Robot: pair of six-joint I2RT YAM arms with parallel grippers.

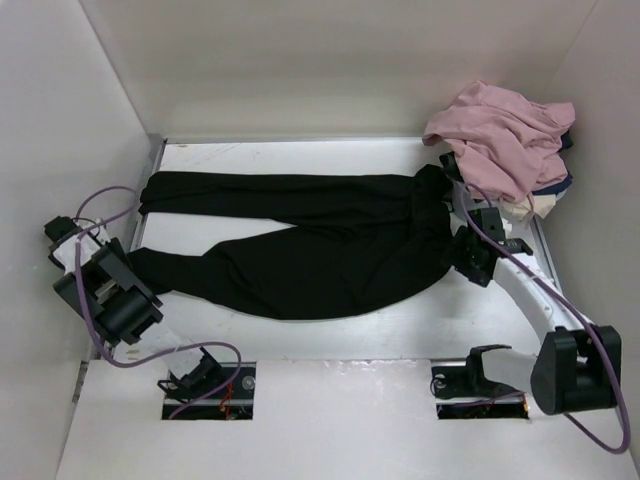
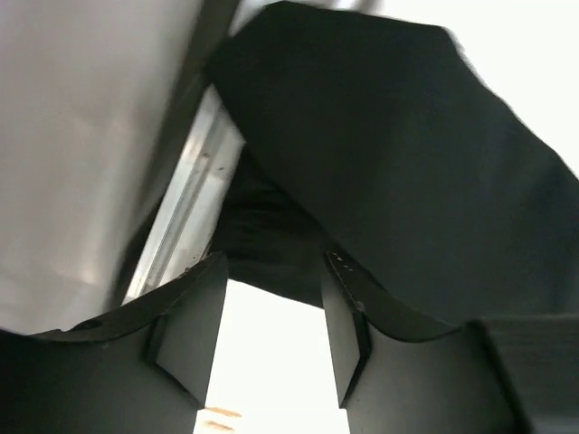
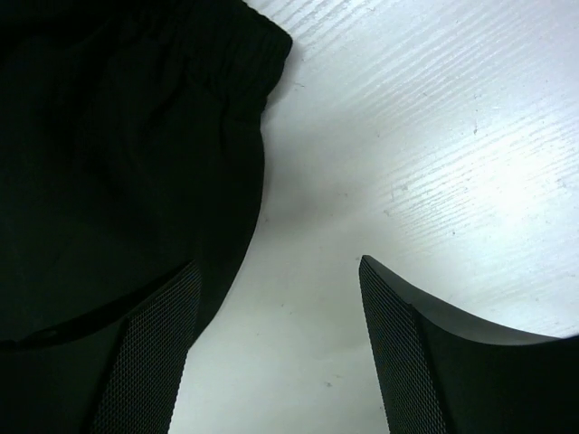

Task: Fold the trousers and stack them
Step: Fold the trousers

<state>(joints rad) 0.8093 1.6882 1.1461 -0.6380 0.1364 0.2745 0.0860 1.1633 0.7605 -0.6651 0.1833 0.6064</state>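
My right gripper takes hold of the trousers' near edge at the waistband end next, to straighten the near leg and fold it over.
The black trousers [image 1: 320,240] lie spread flat across the white table [image 1: 330,330], waistband to the right and both legs running left. My left gripper [image 1: 113,260] is closing, still empty, at the left table edge, just short of the near leg's hem [image 2: 271,244]; bare table shows between its fingers [image 2: 348,316]. My right gripper [image 1: 450,178] is open and empty beside the waistband end; in the right wrist view the elastic waistband [image 3: 226,54] lies up ahead, left of the gap [image 3: 280,271], with plain trouser cloth by the left finger [image 3: 149,353].
A dusty-pink garment [image 1: 500,135] is heaped in the far right corner over navy and cream cloth [image 1: 550,195]. White walls close in the table on the left, back and right. A metal rail [image 2: 185,208] runs along the left edge. Both arm bases sit in slots at the front.
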